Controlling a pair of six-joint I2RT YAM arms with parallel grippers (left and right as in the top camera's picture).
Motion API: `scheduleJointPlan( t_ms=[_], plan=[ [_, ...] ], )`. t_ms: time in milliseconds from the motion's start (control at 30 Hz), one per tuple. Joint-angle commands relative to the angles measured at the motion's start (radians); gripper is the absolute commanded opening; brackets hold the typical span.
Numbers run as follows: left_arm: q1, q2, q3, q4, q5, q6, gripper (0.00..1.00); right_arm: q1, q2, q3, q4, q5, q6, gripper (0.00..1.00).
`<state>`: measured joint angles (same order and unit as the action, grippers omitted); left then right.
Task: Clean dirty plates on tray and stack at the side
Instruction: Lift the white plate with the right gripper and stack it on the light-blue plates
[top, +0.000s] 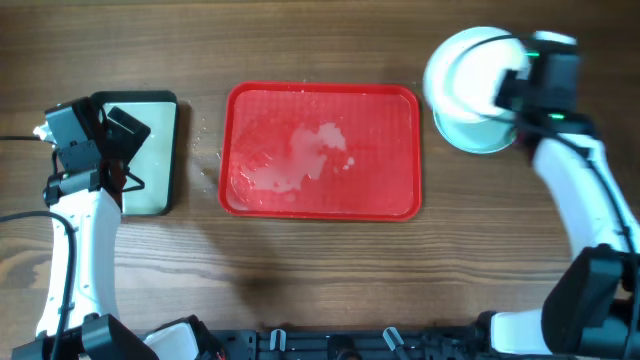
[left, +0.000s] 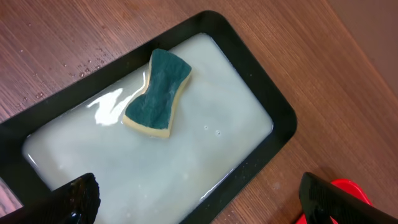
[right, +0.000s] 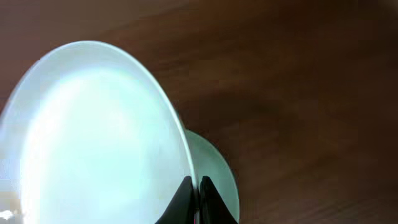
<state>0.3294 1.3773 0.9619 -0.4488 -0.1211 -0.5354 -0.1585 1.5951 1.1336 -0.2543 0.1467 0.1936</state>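
Observation:
My right gripper must still hold the tilted, off-centre white plate, or it would drop crooked over the turquoise plate's rim. I should move the gripper about 6 cm to the right and lower it about 4 cm first, then let go of the white plate.
The red tray (top: 390, 180) lies mid-table with only soapy smears on it; its corner shows in the left wrist view (left: 351, 186). My right gripper (top: 515, 85) is shut on the rim of a white plate (top: 465, 75), held tilted at the far right above a pale turquoise plate (top: 480, 138) that lies on the table. The right wrist view shows the fingers (right: 196, 193) pinching the white plate's (right: 93, 137) rim, with the turquoise plate (right: 219, 180) below. A second turquoise plate cannot be made out. My left gripper (left: 202, 194) is open and empty above the pan.
A black-rimmed pan (top: 160, 150) of pale liquid sits left of the tray, its rim (left: 273, 112) in the left wrist view. A green and yellow sponge (left: 157, 93) lies in the liquid. Water drops dot the wood between pan and tray.

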Motion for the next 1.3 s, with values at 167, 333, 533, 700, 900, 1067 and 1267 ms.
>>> scheduleJointPlan(
  t_ms=[167,333,533,700,900,1067,1267],
  plan=[
    [0.007,-0.002,0.001,0.003,0.001,0.005,1.00,-0.171,0.100,-0.014,0.012,-0.249,0.122,0.06],
    [0.007,-0.002,0.001,0.003,0.001,0.005,1.00,-0.171,0.198,-0.014,0.029,-0.200,0.121,0.49],
    [0.007,-0.002,0.001,0.003,0.001,0.005,1.00,-0.167,0.175,-0.014,0.011,-0.238,0.050,0.92],
    [0.007,-0.002,0.001,0.003,0.001,0.005,1.00,-0.158,0.031,-0.014,-0.034,-0.238,0.042,0.92],
    [0.007,-0.002,0.001,0.003,0.001,0.005,1.00,-0.148,-0.136,-0.014,-0.061,-0.215,0.034,0.84],
    [0.007,-0.002,0.001,0.003,0.001,0.005,1.00,-0.134,-0.149,-0.014,-0.159,-0.329,0.035,0.91],
    [0.007,-0.002,0.001,0.003,0.001,0.005,1.00,-0.070,-0.298,-0.015,-0.288,-0.328,0.003,1.00]
  ],
)
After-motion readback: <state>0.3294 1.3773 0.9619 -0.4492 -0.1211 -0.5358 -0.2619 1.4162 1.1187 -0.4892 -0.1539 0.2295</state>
